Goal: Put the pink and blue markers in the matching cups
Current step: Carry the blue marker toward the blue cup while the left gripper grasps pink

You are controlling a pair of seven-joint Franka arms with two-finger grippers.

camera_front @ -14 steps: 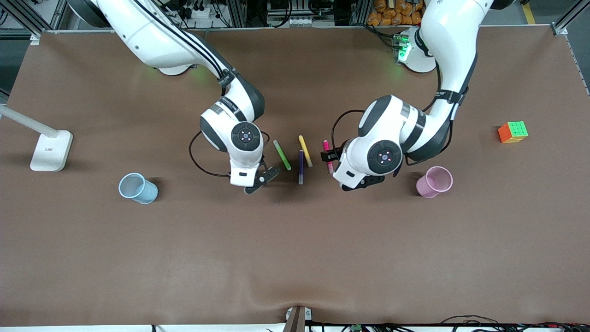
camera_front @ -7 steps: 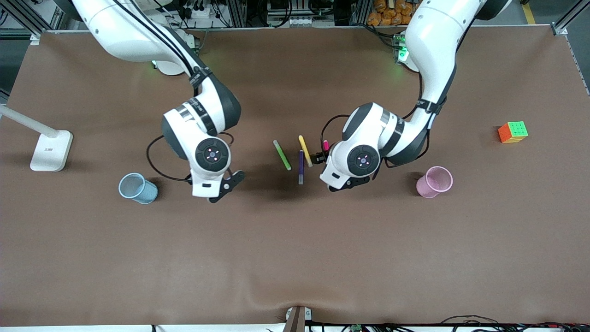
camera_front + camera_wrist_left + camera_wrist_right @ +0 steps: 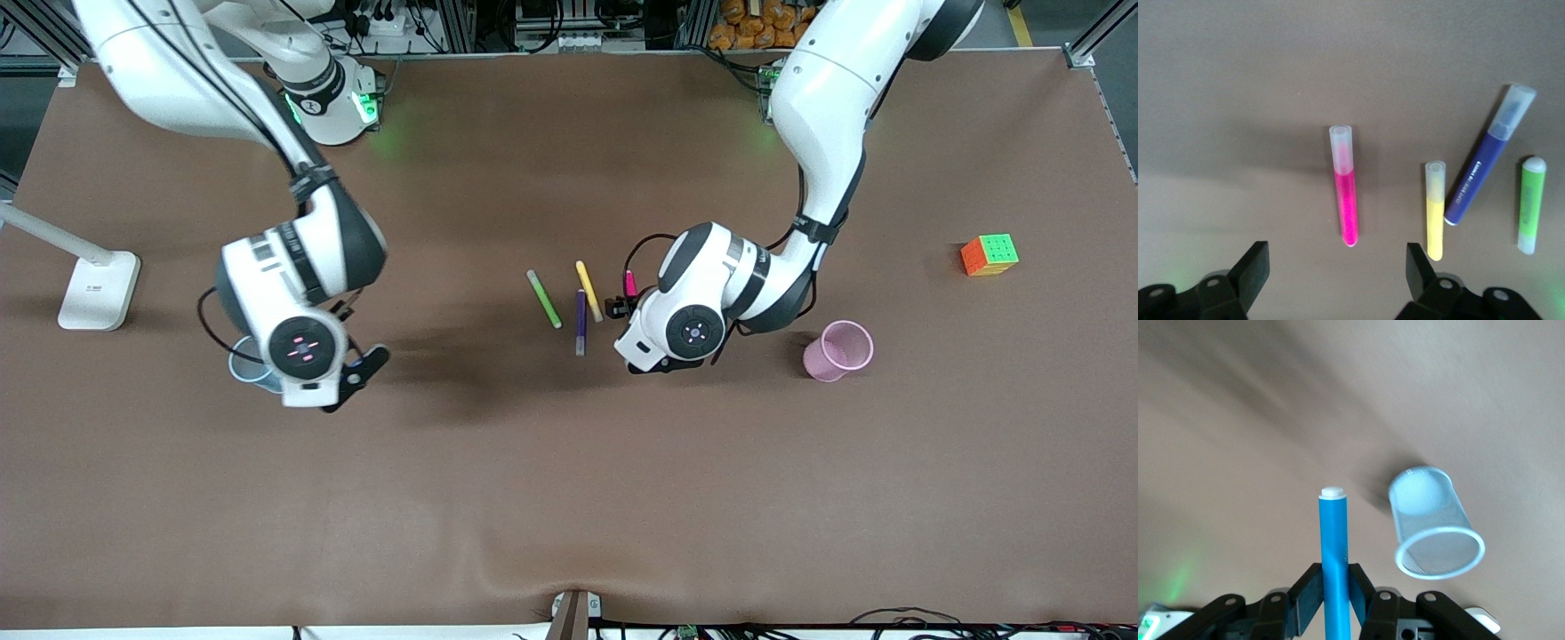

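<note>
The pink end of the pink marker should stay free to drop into the pink cup, so my left gripper should grab the pink marker's body right next to the cap [image 3: 1342, 148].
The blue marker [image 3: 1333, 547] stands upright between the jaws of my right gripper [image 3: 1335, 587], which is shut on it. The pale blue mesh cup [image 3: 1436, 523] is just beside and below it. In the front view the right arm's hand [image 3: 302, 347] covers most of that blue cup [image 3: 242, 366]. The pink marker [image 3: 1346, 197] lies flat on the table. My left gripper [image 3: 1338, 267] hangs open over its end, a finger [image 3: 1255, 263] on each side and clear of it. The pink cup [image 3: 840, 349] stands toward the left arm's end of the table.
Yellow pen [image 3: 589, 291], purple pen [image 3: 581, 322] and green pen [image 3: 543, 300] lie beside the pink marker [image 3: 630, 283]. A colour cube [image 3: 989, 254] sits past the pink cup. A white lamp base [image 3: 98, 289] stands at the right arm's end.
My right arm has carried the blue marker from beside the pens over to the blue cup. The left arm's hand has shifted slightly over the pink marker.
</note>
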